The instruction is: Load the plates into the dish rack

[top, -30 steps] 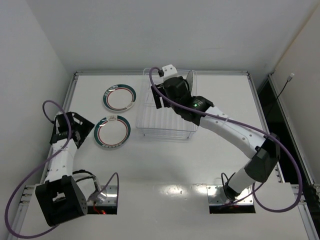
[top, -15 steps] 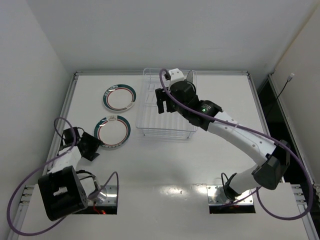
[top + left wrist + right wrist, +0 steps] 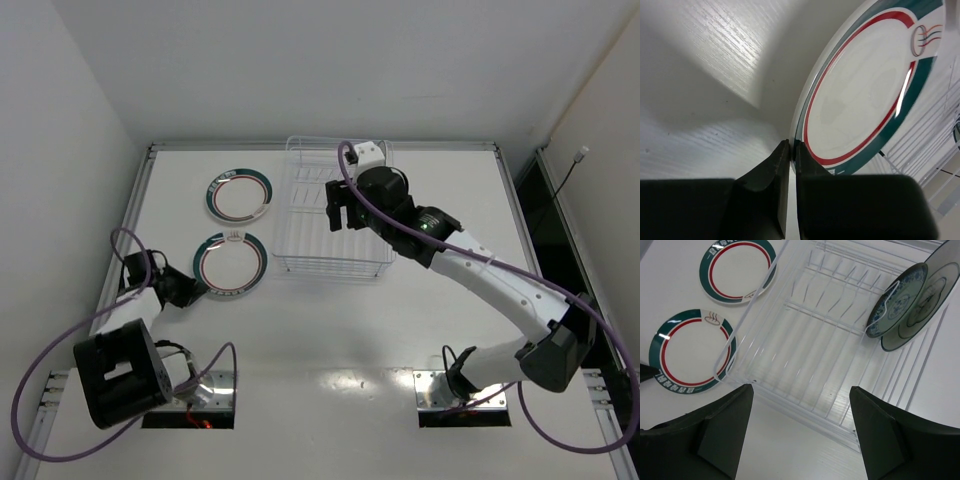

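Note:
I should next grab the near plate's rim with my right gripper, opposite my left gripper, to load it on edge into the rack.
Two plates with teal rims and red rings lie flat left of the dish rack [image 3: 330, 266]: a far plate [image 3: 239, 196] and a near plate [image 3: 228, 265]. My left gripper [image 3: 188, 290] is low at the near plate's left edge, and the left wrist view shows the left gripper [image 3: 791, 145] shut on that near plate's [image 3: 860, 100] rim. My right gripper [image 3: 801, 389] hangs open and empty above the clear dish rack [image 3: 805, 405]. In the rack's far right corner stand a teal-patterned plate [image 3: 896, 300] and a white plate [image 3: 932, 287], both on edge.
The table has a raised metal edge [image 3: 140, 200] just left of the plates, with a white wall behind it. The right arm's forearm [image 3: 480, 270] reaches across the table's right half toward the rack.
My left gripper dropped to the table, slid to the near plate's left edge and shut on its rim. The right gripper drifted right over the rack, still open.

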